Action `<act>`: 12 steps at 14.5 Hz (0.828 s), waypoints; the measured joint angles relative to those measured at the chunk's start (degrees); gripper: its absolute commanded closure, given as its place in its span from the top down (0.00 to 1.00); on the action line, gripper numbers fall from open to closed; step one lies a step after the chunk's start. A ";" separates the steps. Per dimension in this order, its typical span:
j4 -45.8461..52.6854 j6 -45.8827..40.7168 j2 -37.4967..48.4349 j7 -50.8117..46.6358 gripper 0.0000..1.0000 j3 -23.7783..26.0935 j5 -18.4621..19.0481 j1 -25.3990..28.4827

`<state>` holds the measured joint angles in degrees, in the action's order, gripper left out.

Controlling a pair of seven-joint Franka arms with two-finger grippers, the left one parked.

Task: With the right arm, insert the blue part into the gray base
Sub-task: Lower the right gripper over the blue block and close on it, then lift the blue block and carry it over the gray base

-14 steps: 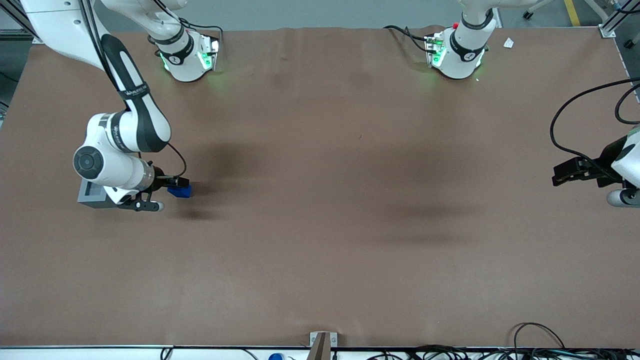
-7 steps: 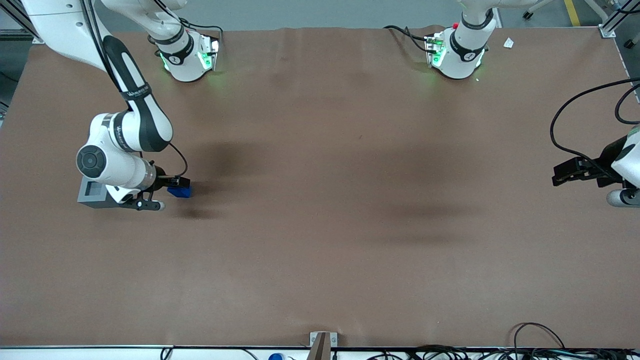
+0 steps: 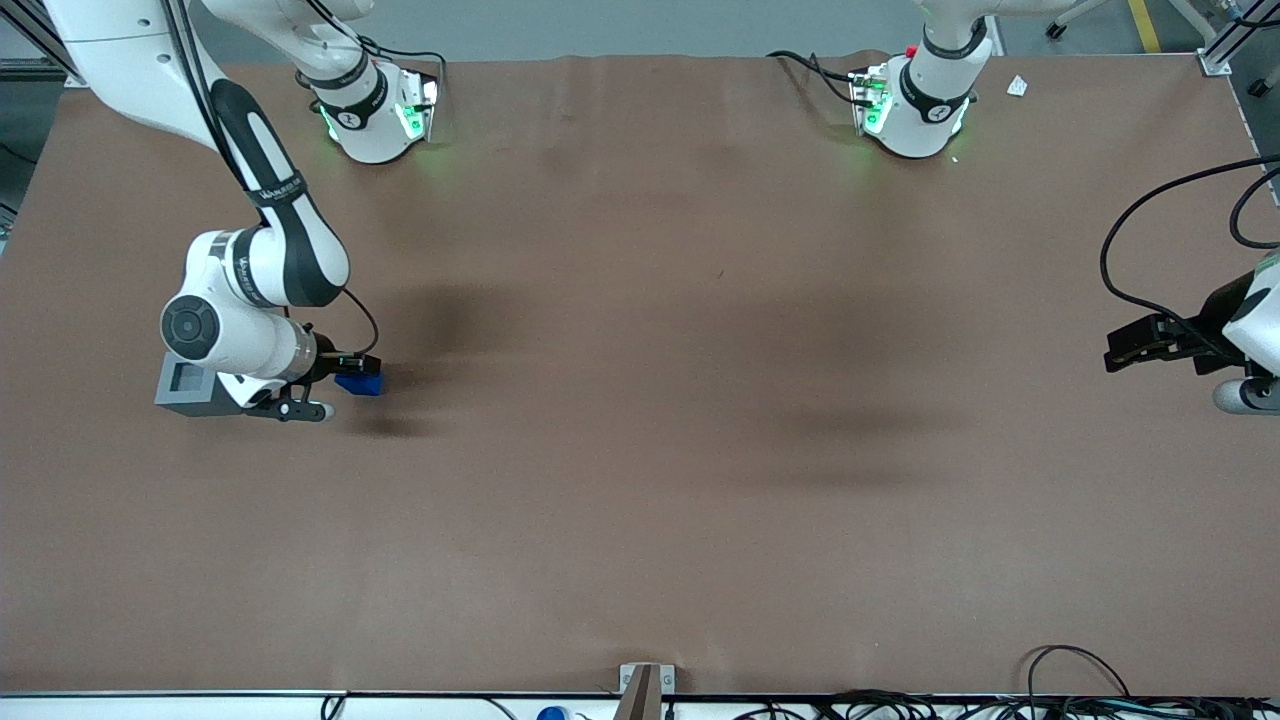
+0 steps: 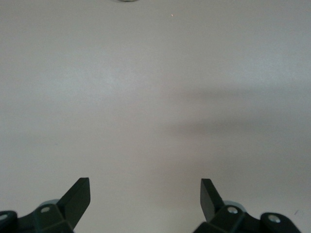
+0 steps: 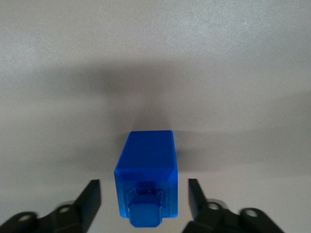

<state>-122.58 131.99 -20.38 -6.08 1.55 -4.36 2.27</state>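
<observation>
Next, my right gripper grabs the blue part by the sides of its wider body, to insert it into the gray base.
The blue part lies on the brown table at the working arm's end. In the right wrist view the blue part rests on the mat with its narrower stepped end toward the camera. My right gripper is open, one finger on each side of the block with a gap on both sides, touching neither. In the front view the gripper sits low over the block. The gray base, a dark gray block with a square recess on top, stands beside the wrist, partly covered by it.
Two white arm bases with green lights stand farthest from the front camera. A cable bundle lies along the table's near edge. The brown mat stretches wide toward the parked arm's end.
The right arm's wrist has shifted slightly toward the blue part and lowered. The blue part and the gray base have not moved.
</observation>
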 measured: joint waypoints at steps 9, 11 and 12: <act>0.45 -0.73 0.00 -1.15 0.04 -0.54 -0.03 -0.24; 1.99 -2.86 0.07 -1.32 0.04 -0.63 -0.03 -0.27; 3.51 -5.27 0.27 -1.32 0.04 -0.72 -0.03 -0.34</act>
<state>-119.06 126.72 -20.11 -7.40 0.83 -4.39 1.93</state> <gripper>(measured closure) 0.493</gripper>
